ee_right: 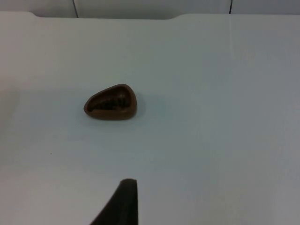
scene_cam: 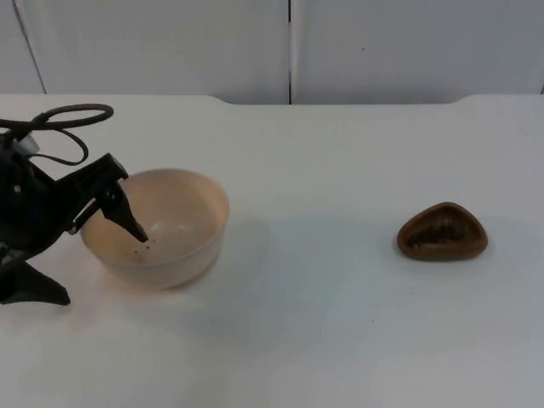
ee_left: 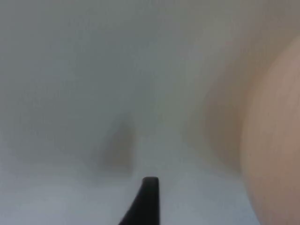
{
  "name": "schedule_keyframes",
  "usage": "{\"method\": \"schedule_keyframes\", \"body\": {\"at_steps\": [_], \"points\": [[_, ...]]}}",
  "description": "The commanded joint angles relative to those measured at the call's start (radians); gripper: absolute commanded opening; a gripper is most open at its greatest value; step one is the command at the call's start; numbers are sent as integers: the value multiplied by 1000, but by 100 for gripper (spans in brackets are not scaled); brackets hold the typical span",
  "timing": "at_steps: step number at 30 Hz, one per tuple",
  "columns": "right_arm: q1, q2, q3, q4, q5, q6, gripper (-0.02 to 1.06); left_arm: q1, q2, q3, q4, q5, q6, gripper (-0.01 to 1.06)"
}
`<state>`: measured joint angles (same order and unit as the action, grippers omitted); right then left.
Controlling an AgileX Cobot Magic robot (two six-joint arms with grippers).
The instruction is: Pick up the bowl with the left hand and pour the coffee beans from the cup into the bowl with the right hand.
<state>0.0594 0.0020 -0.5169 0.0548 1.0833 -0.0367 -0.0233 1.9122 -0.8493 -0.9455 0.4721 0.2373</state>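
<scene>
My open fingers are much narrower than the bowl, so my left gripper will next pinch the bowl's thin side at its rim point(scene_cam: 104, 217) to pick up the bowl.
A pale beige bowl point(scene_cam: 174, 223) stands on the left part of the white table. My left gripper point(scene_cam: 104, 269) is open at the bowl's left rim, with one finger point(scene_cam: 123, 212) reaching over the rim into the bowl and the other point(scene_cam: 34, 289) outside it, low by the table. The bowl's wall point(ee_left: 274, 140) looms close in the left wrist view. A small brown cup point(scene_cam: 443, 231) with dark coffee beans inside sits on the right part of the table. My right gripper point(ee_right: 124, 201) waits well back from the cup point(ee_right: 111, 103), above the table.
The grey partition wall point(scene_cam: 289, 51) closes the table's far side. A wide stretch of bare white table top point(scene_cam: 314, 255) lies between the bowl and the cup.
</scene>
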Motion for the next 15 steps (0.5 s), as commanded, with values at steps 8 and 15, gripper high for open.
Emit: {"method": "schedule_keyframes", "body": {"at_steps": [8, 15], "points": [[-7, -2, 2, -8, -4, -4, 105, -5, 4, -7, -61, -37, 23, 54], [-7, -2, 2, -12, -4, -4, 105, -5, 4, -7, -63, -41, 23, 26]]}}
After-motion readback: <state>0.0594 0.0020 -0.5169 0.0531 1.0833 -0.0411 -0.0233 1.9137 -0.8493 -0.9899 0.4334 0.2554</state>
